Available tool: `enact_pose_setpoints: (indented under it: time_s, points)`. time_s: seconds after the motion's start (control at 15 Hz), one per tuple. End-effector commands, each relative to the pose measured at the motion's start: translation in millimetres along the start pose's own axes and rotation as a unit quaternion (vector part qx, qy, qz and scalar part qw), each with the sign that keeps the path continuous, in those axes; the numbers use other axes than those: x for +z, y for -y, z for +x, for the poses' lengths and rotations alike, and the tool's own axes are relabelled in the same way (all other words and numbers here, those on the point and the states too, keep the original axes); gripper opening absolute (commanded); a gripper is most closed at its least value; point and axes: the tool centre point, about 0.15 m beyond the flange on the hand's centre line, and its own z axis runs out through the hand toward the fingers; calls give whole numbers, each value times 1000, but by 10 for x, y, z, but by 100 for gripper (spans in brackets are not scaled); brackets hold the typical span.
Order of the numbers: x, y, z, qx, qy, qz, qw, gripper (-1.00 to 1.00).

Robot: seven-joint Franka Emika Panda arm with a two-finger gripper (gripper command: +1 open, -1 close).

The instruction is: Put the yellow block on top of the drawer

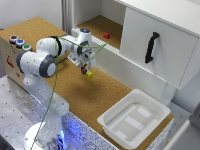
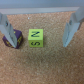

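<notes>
The gripper grabs the yellow block (image 2: 36, 38) next by its two sides on either side of the lettered sides, to set it on the drawer.
The yellow block (image 2: 36, 38) is a small bright yellow cube with dark letters, lying on the cork table. In the exterior view it (image 1: 90, 75) sits just below my fingertips. My gripper (image 2: 38, 43) is open, with one finger (image 2: 5, 25) on each side of the block and neither touching it. In the exterior view the gripper (image 1: 85, 69) hangs low over the middle of the table. A small dark cube (image 2: 12, 39) lies right beside the yellow block, close to one finger. The white drawer cabinet (image 1: 165, 42) with a black handle (image 1: 151, 47) stands at the exterior view's right.
A small red block (image 1: 106, 35) lies in the cork recess behind the cabinet's side. A white plastic tray (image 1: 134, 117) stands at the table's front right. A box with coloured buttons (image 1: 19, 43) is at the exterior view's left.
</notes>
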Motion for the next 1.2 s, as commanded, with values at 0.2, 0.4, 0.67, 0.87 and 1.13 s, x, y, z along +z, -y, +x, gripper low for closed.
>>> enact_pose_setpoints:
  time_s: [0.2,0.4,0.67,0.87,1.13]
  points:
    - [535,20,388,-6,-19,-21,1000,100]
    - [568,0,568,-8,-24,-35,999,100]
    - [589,-28,769,-14,-24,-46,999,100]
    - [645,3,820,-7,-14,-50,999,-100]
    - [695,87,814,-3,-7,-50,999,-100]
